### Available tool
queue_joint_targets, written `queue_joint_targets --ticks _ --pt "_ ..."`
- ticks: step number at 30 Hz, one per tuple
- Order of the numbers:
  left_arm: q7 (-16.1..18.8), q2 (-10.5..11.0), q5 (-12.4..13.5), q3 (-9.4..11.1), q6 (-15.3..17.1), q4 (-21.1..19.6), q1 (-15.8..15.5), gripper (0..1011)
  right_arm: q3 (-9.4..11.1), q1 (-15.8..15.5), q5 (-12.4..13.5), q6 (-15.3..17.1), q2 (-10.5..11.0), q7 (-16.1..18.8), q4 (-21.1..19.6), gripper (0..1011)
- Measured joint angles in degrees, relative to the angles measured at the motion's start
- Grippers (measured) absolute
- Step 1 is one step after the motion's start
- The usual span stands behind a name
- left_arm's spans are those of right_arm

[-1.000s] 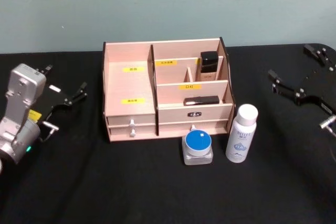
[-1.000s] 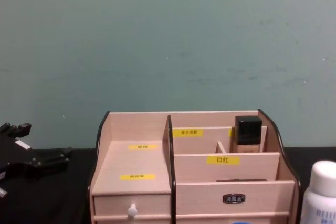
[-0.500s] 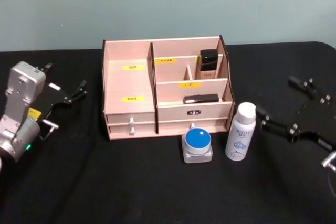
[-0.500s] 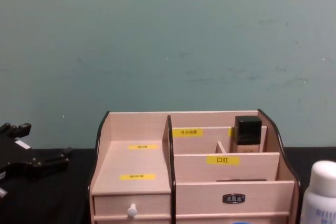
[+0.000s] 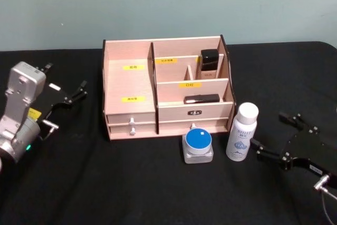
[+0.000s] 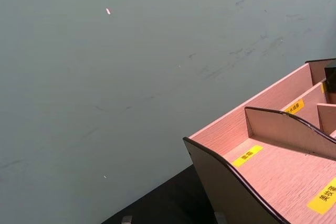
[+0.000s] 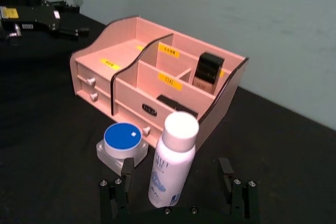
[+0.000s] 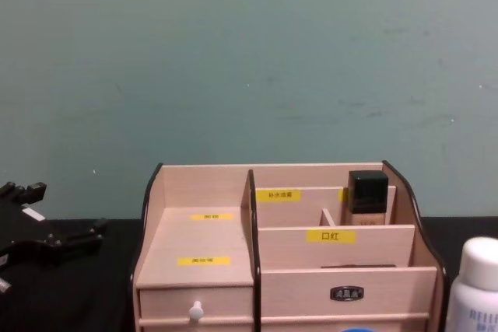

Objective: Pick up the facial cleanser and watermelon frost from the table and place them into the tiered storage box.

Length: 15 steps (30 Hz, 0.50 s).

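I will next use my right gripper to grab the facial cleanser by its upper body below the white cap (image 8: 475, 301) (image 7: 175, 160), so that it can stand in the tiered storage box.
The facial cleanser (image 5: 241, 133) (image 7: 173, 158) (image 8: 475, 285), a tall white bottle, stands upright on the black table in front of the tiered storage box's (image 5: 131, 85) (image 7: 94, 59) (image 8: 194, 239) right end. Left of the bottle sits the watermelon frost (image 5: 198, 146) (image 7: 122, 142), a squat jar with a blue lid. My right gripper (image 5: 267, 129) (image 7: 176, 167) is low over the table just right of the cleanser, open, and the bottle stands in line with the gap at its fingertips. My left gripper (image 5: 67, 76) (image 8: 66, 209) is parked open at the far left.
A beige bottle with a black cap (image 5: 209, 64) (image 7: 206, 71) stands in a rear right compartment of the box. A flat black item (image 5: 202, 99) lies in the compartment in front of it. A teal wall rises behind the table.
My right gripper has come from the back right down and forward-left to just beside the facial cleanser. The left arm and the objects have not moved.
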Motion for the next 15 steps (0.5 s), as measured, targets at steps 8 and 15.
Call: queue_joint_targets --ticks 8,15 --pt "0.0 0.0 0.0 0.0 0.0 0.0 0.0 1010 -2.2 2.9 -0.7 0.6 -2.7 2.4 4.8 1002" --pt "0.0 0.0 0.0 0.0 0.0 0.0 0.0 1010 -3.7 5.9 -2.4 -0.6 -5.5 4.2 8.4 1002"
